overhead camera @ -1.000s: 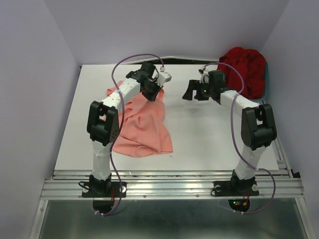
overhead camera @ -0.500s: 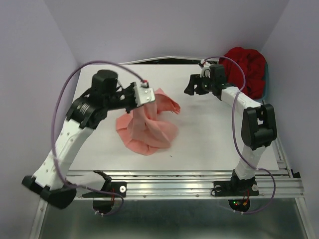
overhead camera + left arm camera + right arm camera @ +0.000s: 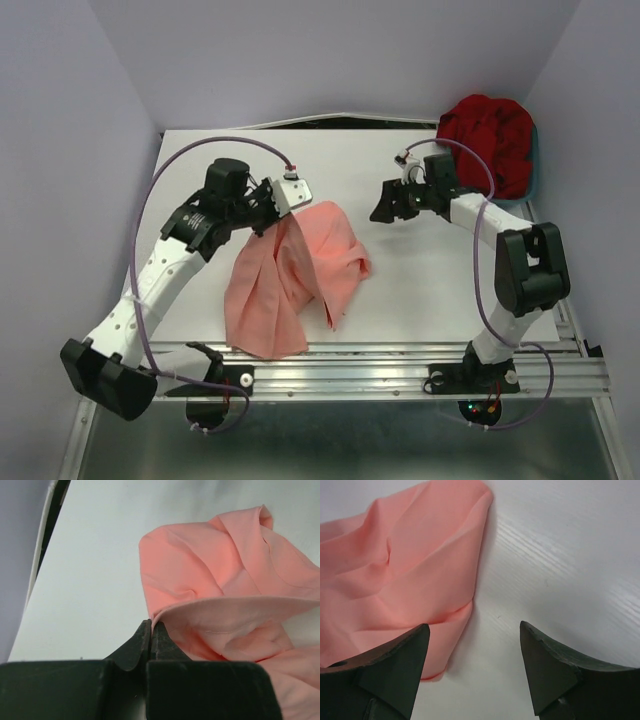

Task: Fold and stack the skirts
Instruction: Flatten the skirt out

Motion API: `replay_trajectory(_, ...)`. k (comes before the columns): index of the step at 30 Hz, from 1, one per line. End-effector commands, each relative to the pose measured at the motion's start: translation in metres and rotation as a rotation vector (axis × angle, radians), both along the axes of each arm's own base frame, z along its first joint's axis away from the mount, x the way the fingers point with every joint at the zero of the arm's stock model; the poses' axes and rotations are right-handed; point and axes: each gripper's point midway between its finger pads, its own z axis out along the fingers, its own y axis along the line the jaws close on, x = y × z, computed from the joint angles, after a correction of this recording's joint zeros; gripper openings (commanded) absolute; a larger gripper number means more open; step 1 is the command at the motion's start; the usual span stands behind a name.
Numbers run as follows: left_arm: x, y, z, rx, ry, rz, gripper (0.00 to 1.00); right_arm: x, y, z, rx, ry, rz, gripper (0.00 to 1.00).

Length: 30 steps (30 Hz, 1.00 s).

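My right gripper needs to grab the far end of the skirt's waist edge (image 3: 333, 322) my left gripper holds, to spread the pink skirt flat for folding.
The salmon-pink skirt (image 3: 300, 275) hangs bunched from my left gripper (image 3: 283, 212), and its lower end drapes toward the table's front edge. In the left wrist view the gripper (image 3: 151, 626) is shut on the waist edge of the pink skirt (image 3: 225, 580). My right gripper (image 3: 383, 208) hovers just right of the skirt. It is open (image 3: 474, 625) over bare table, with the pink skirt's (image 3: 405, 570) edge by its left finger. The deep red skirt (image 3: 490, 135) lies heaped at the back right.
The red skirt sits in a teal basin (image 3: 538, 165) in the back right corner. The white table (image 3: 440, 290) ends at metal rails (image 3: 400, 375) in front. Purple walls close in the left, the right and the back.
My left arm pulled the pink skirt off the table and swung it nearer and rightward, so it now hangs. The right gripper came nearer, toward the skirt, and narrowed slightly.
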Motion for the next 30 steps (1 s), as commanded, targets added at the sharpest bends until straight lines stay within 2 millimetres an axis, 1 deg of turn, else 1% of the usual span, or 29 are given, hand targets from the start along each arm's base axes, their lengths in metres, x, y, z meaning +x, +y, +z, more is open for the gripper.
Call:
replay_trajectory(1, 0.055, -0.008, 0.022, -0.103, -0.032, 0.079, 0.00, -0.017, -0.008, 0.036, -0.066, -0.171, 0.091, 0.78)
replay_trajectory(2, 0.069, -0.007, 0.033, -0.148, -0.023, 0.112, 0.00, -0.021, -0.009, 0.035, -0.078, -0.177, 0.110, 0.78)
replay_trajectory(3, 0.087, -0.011, 0.016, -0.161, 0.050, 0.117, 0.00, -0.030, -0.009, 0.034, -0.085, -0.161, 0.148, 0.79)
replay_trajectory(4, 0.098, -0.008, 0.013, -0.183, 0.085, 0.132, 0.00, -0.035, -0.009, 0.035, -0.083, -0.154, 0.164, 0.80)
replay_trajectory(5, 0.112, -0.001, 0.024, -0.236, 0.119, 0.160, 0.00, -0.043, -0.009, 0.036, -0.078, -0.136, 0.178, 0.80)
replay_trajectory(6, 0.131, -0.003, -0.001, -0.232, 0.205, 0.181, 0.00, -0.050, -0.006, 0.038, -0.053, -0.123, 0.192, 0.82)
replay_trajectory(7, 0.139, -0.002, 0.007, -0.247, 0.227, 0.187, 0.00, -0.056, -0.005, 0.039, -0.036, -0.115, 0.198, 0.82)
replay_trajectory(8, 0.147, -0.003, -0.001, -0.252, 0.271, 0.192, 0.00, -0.064, -0.001, 0.039, -0.023, -0.112, 0.208, 0.82)
replay_trajectory(9, 0.153, -0.003, -0.007, -0.263, 0.309, 0.193, 0.00, -0.066, 0.003, 0.048, -0.015, -0.166, 0.213, 0.83)
replay_trajectory(10, 0.161, -0.005, -0.033, -0.262, 0.396, 0.211, 0.00, -0.081, 0.011, 0.033, -0.050, -0.163, 0.234, 0.83)
replay_trajectory(11, 0.166, -0.007, -0.040, -0.268, 0.424, 0.212, 0.00, -0.088, 0.017, 0.030, -0.074, -0.188, 0.251, 0.83)
replay_trajectory(12, 0.174, -0.009, -0.053, -0.277, 0.468, 0.223, 0.00, -0.086, 0.018, 0.029, -0.136, -0.251, 0.238, 0.83)
replay_trajectory(13, 0.177, -0.008, -0.060, -0.281, 0.485, 0.232, 0.00, -0.096, 0.022, 0.018, -0.170, -0.250, 0.251, 0.84)
replay_trajectory(14, 0.180, -0.007, -0.069, -0.282, 0.507, 0.240, 0.00, -0.107, 0.036, 0.015, -0.187, -0.268, 0.289, 0.84)
replay_trajectory(15, 0.182, -0.006, -0.076, -0.284, 0.526, 0.251, 0.00, -0.108, 0.042, 0.016, -0.197, -0.298, 0.297, 0.86)
replay_trajectory(16, 0.186, -0.006, -0.087, -0.292, 0.560, 0.270, 0.00, -0.109, 0.043, 0.011, -0.222, -0.301, 0.287, 0.87)
replay_trajectory(17, 0.188, -0.005, -0.094, -0.295, 0.579, 0.284, 0.00, -0.110, 0.047, 0.010, -0.234, -0.306, 0.290, 0.88)
replay_trajectory(18, 0.189, -0.005, -0.098, -0.303, 0.601, 0.293, 0.00, -0.116, 0.058, 0.009, -0.242, -0.321, 0.317, 0.89)
replay_trajectory(19, 0.193, -0.002, -0.112, -0.305, 0.639, 0.312, 0.00, -0.116, 0.061, 0.004, -0.279, -0.330, 0.315, 0.90)
replay_trajectory(20, 0.195, -0.001, -0.117, -0.317, 0.669, 0.333, 0.00, -0.119, 0.068, 0.004, -0.300, -0.349, 0.328, 0.91)
replay_trajectory(21, 0.196, 0.000, -0.122, -0.327, 0.690, 0.342, 0.00, -0.122, 0.073, 0.002, -0.333, -0.374, 0.341, 0.94)
replay_trajectory(22, 0.198, 0.002, -0.136, -0.328, 0.730, 0.362, 0.00, -0.129, 0.084, -0.002, -0.391, -0.410, 0.349, 0.95)
replay_trajectory(23, 0.200, 0.005, -0.143, -0.334, 0.755, 0.377, 0.00, -0.132, 0.088, -0.004, -0.418, -0.433, 0.349, 0.96)
replay_trajectory(24, 0.201, 0.004, -0.151, -0.345, 0.791, 0.386, 0.00, -0.133, 0.097, -0.003, -0.453, -0.485, 0.331, 0.96)
replay_trajectory(26, 0.202, 0.005, -0.158, -0.357, 0.821, 0.394, 0.00, -0.133, 0.106, -0.007, -0.495, -0.522, 0.322, 0.96)
replay_trajectory(27, 0.201, 0.003, -0.158, -0.370, 0.838, 0.394, 0.00, -0.131, 0.115, -0.001, -0.501, -0.567, 0.319, 0.96)
replay_trajectory(28, 0.201, 0.004, -0.163, -0.372, 0.852, 0.398, 0.00, -0.128, 0.119, 0.001, -0.531, -0.600, 0.300, 0.96)
replay_trajectory(29, 0.201, 0.003, -0.163, -0.378, 0.856, 0.397, 0.00, -0.138, 0.132, 0.001, -0.534, -0.626, 0.327, 0.96)
replay_trajectory(30, 0.201, 0.004, -0.164, -0.381, 0.861, 0.399, 0.00, -0.138, 0.140, -0.001, -0.541, -0.637, 0.319, 0.96)
